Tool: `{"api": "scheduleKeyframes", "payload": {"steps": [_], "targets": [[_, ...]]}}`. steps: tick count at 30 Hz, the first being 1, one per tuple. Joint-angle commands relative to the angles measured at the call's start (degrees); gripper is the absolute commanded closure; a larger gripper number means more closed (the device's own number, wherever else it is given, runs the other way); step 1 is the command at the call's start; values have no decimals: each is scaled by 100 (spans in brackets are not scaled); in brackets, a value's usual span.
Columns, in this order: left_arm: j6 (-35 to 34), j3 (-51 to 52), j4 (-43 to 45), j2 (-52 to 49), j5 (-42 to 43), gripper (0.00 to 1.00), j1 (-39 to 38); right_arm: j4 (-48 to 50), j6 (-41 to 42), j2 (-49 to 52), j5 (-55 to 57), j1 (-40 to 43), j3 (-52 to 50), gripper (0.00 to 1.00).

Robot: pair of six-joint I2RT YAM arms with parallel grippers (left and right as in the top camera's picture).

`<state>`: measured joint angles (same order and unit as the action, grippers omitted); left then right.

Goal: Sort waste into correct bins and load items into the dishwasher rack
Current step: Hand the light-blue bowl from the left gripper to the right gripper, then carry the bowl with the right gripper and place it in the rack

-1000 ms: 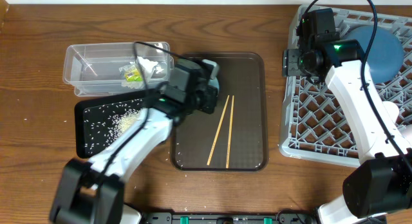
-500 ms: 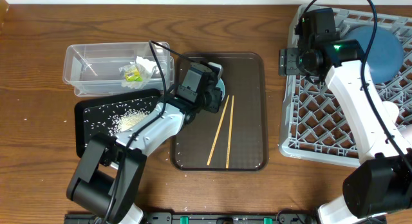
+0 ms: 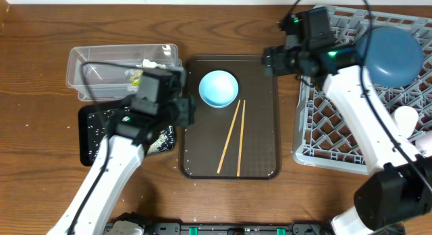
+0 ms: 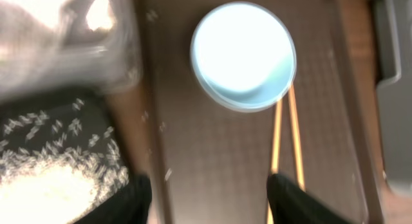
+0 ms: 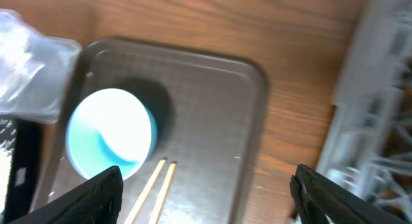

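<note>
My right gripper is about to tip and load the small pale bowl beside the blue bowl (image 3: 388, 56), and it will grab that bowl by the rim that faces the rack.
The small pale bowl (image 3: 219, 88) (image 4: 243, 53) (image 5: 111, 130) sits upright at the back of the brown serving tray (image 3: 260, 154). Two chopsticks (image 3: 233, 137) (image 4: 286, 140) (image 5: 151, 185) lie just in front of it. My left gripper (image 3: 189, 111) (image 4: 209, 208) hangs open and empty over the tray's left edge, left of the bowl. My right gripper (image 3: 268, 60) (image 5: 212, 198) is open and empty above the tray's back right corner. The grey dishwasher rack (image 3: 337, 137) (image 5: 380, 108) holds the large blue bowl (image 3: 388, 56) and two white cups (image 3: 408, 117).
The clear tub (image 3: 101, 69) at the back left holds a white napkin (image 3: 150, 63) and a yellow-green wrapper (image 3: 135, 77). The black tray (image 3: 91, 137) in front of it carries loose rice (image 4: 45, 185), partly hidden by my left arm.
My left gripper opened, left the small bowl on the serving tray and drew back to the left. My right arm swung left from the rack to the tray's back right corner.
</note>
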<state>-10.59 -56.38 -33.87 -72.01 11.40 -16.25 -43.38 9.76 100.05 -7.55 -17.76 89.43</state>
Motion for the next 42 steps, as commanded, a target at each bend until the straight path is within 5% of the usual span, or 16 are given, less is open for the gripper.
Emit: {"api": "scheduleKeyframes", "payload": {"steps": [1, 7, 17, 26, 34, 42], "targets": [[-48, -59, -378, 251, -35, 39, 186, 114, -52, 387, -129, -343, -13, 20], [-50, -52, -732, 317, -33, 39, 273, 498, 127, 1102, -127, -706, -13, 37], [-50, -44, -728, 317, -33, 38, 273, 962, 553, 2212, -138, -852, -13, 44], [-50, -42, -726, 317, -31, 38, 273, 1565, 702, 2269, -131, -748, 98, 97], [-50, -42, -728, 317, -31, 38, 273, 1202, 271, 1519, 179, -179, 492, 99], [-50, -42, -704, 317, -33, 37, 273, 780, -1139, 138, 2549, 492, 496, 99]]}}
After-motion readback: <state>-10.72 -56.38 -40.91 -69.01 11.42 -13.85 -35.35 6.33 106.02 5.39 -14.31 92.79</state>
